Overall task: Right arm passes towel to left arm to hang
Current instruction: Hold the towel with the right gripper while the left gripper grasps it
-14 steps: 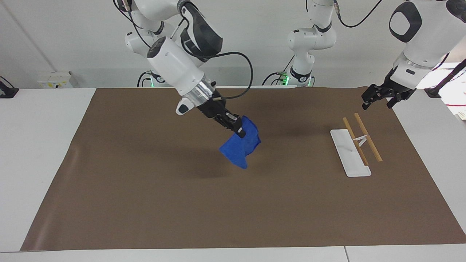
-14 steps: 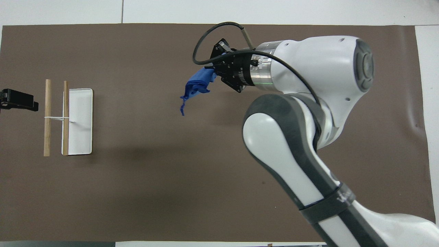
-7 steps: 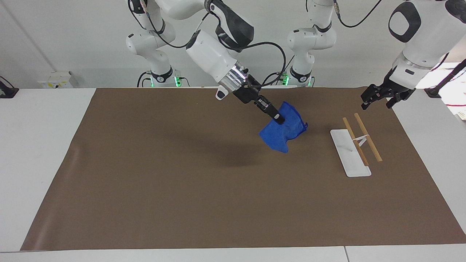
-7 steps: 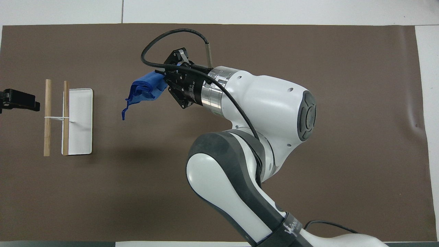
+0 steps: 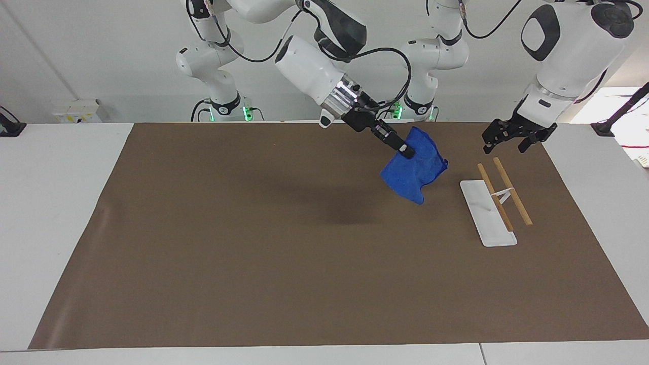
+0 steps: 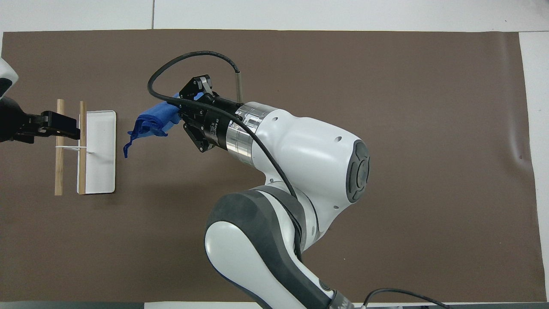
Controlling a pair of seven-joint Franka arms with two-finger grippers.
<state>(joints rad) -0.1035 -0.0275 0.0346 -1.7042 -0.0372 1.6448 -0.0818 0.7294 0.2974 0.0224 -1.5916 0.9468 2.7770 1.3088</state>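
My right gripper's fingers are crowding one end of the towel. My left gripper needs to take the towel by its loose end [image 6: 138,129] next, so it can hang it.
The blue towel [image 5: 416,170] hangs crumpled in the air over the brown mat, beside the rack. My right gripper [image 5: 405,150] is shut on its upper edge, and the right arm reaches over from its own end of the table. In the overhead view the towel [image 6: 148,122] droops from the right gripper [image 6: 176,112], with a thin tail pointing at the rack's white base. The left gripper [image 5: 503,146] is open, holds nothing and hovers over the rack's wooden rods [image 6: 59,148]. In the overhead view the left gripper [image 6: 60,124] reaches in from the picture's edge.
A small rack stands toward the left arm's end of the table: a white flat base [image 5: 488,215] with two wooden rods [image 5: 512,197] held above it by a white bracket. A brown mat [image 5: 253,253] covers the table. Other robot bases stand along the robots' edge.
The right arm has swung the towel through the air toward the left arm's end, up to the rack. The left gripper has moved in over the rods, still open.
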